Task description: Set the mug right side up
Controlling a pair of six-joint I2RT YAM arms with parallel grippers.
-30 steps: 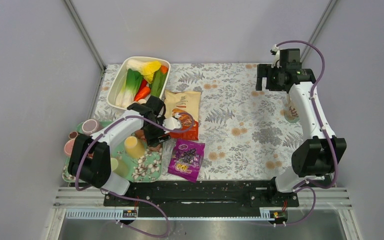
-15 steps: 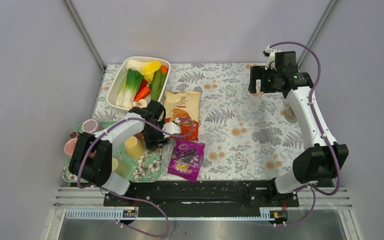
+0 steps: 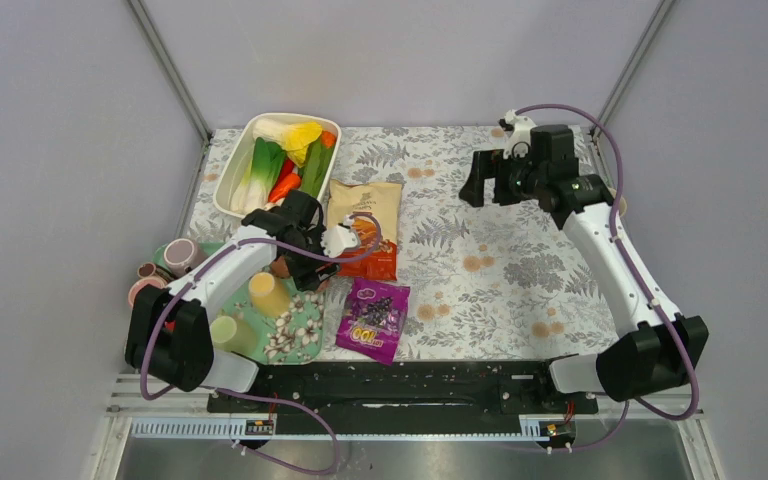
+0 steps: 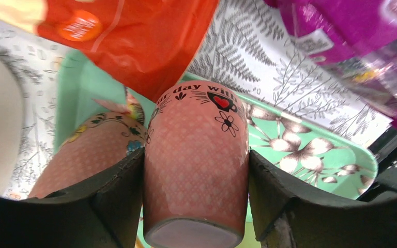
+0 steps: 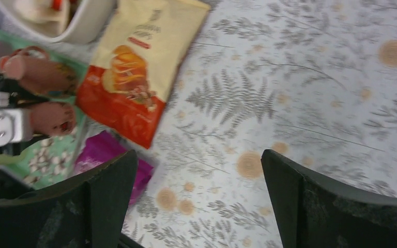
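Note:
My right gripper grabs the pink mug's rim [image 5: 71,118] next, opposite its flat base, to set the mug upright with its base free.
My left gripper [image 4: 194,173] is shut on a pink patterned mug [image 4: 196,129], one finger on each side of it. The mug's flat base faces the wrist camera and its other end points at the green floral tray [image 4: 310,155]. In the top view the left gripper [image 3: 295,262] holds the mug [image 3: 282,268] over the tray's far edge. A second pink mug [image 4: 90,152] lies just to its left. My right gripper [image 3: 490,180] is open and empty, high over the floral cloth at the back right. The right wrist view also shows the held mug [image 5: 51,118].
An orange chip bag [image 3: 365,225] and a purple snack bag [image 3: 375,315] lie right of the tray [image 3: 305,330]. A yellow cup [image 3: 268,293] and a green cup [image 3: 223,330] stand on it. A white basket of vegetables [image 3: 275,160] is behind. More pink cups [image 3: 180,252] stand at the far left.
My right arm has swung left and in over the cloth, still open. My left arm has shifted a little at the tray's far edge with the mug between its fingers.

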